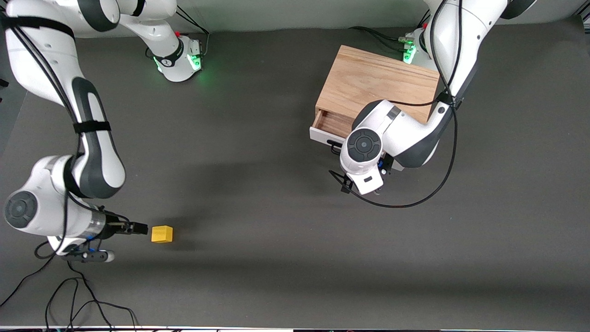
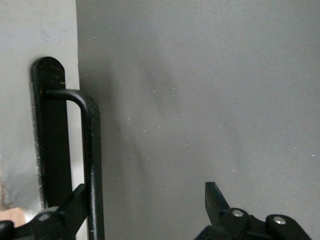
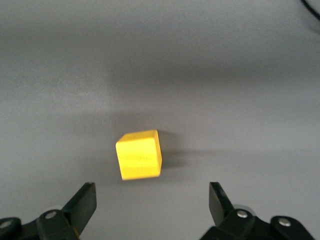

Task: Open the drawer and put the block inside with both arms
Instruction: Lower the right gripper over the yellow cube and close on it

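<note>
The yellow block (image 1: 162, 234) needs to go inside the drawer. My right gripper should grab the block by two opposite sides next.
The light wooden box (image 1: 378, 85) stands toward the left arm's end of the table. Its white-fronted drawer (image 1: 321, 134) is pulled out a little, and brown interior (image 1: 333, 122) shows. The left arm's wrist (image 1: 364, 154) hangs over the drawer front and hides its gripper in the front view. In the left wrist view the left gripper (image 2: 147, 205) is open. The black bar handle (image 2: 93, 165) lies between the jaws, close against one finger (image 2: 75, 205). The yellow block (image 1: 162, 234) lies on the table near the right arm's end. The right gripper (image 1: 138, 228) is open, well above the block (image 3: 140, 154), which sits ahead of its fingertips (image 3: 151, 202).
The table is a dark grey mat (image 1: 258, 193). Loose black cables (image 1: 78, 295) lie near the front edge under the right arm. A cable loop (image 1: 415, 203) hangs from the left arm. Green-lit bases (image 1: 184, 60) stand along the back.
</note>
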Robot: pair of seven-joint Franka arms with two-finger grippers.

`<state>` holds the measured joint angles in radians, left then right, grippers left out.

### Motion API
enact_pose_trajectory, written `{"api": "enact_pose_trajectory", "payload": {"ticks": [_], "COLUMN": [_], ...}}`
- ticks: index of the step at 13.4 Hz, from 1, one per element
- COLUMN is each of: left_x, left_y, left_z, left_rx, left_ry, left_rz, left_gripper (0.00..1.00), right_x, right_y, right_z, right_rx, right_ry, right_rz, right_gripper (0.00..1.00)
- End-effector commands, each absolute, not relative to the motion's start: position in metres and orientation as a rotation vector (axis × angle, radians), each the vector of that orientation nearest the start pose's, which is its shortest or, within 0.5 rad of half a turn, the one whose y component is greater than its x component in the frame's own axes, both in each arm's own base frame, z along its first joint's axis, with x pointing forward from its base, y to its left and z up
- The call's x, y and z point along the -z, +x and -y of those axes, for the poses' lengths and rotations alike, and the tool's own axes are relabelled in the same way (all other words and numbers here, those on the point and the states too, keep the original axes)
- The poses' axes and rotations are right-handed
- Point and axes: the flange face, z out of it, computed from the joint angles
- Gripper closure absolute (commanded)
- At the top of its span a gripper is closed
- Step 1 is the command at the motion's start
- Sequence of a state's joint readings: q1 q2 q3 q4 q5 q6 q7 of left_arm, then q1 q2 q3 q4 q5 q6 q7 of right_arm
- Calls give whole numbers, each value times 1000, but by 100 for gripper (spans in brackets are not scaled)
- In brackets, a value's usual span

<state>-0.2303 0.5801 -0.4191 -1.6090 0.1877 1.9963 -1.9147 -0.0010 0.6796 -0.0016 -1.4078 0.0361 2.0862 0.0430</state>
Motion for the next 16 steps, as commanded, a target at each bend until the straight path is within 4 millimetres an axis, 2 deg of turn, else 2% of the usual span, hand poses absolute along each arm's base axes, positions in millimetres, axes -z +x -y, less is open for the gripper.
{"api": "enact_pose_trajectory", "payload": {"ticks": [1,2,4,9,11,16], "left_x": [-305,-306,-304,-310,-308,-313], "left_y": [604,608,611,618,618,621], "left_z": [381,381,381,385,385,389], "left_rx": [-67,-65,-67,14,23,37], "left_ry": [-2544,-2540,-2537,-2579,-2588,-2619], "left_rz": [1889,1908,1920,1962,1961,1983], "left_gripper": [0,0,0,0,0,0], "right_x": [-277,-265,-252,-221,-202,-185], "right_y": [742,741,743,744,743,735], "right_z": [-12,-19,-24,-29,-28,-39], "right_rx": [72,59,72,95,98,56], "right_ry": [-3093,-3085,-3078,-3071,-3071,-3069], "right_rz": [-65,-58,-53,-56,-59,-58], "right_gripper": [0,0,0,0,0,0]}}
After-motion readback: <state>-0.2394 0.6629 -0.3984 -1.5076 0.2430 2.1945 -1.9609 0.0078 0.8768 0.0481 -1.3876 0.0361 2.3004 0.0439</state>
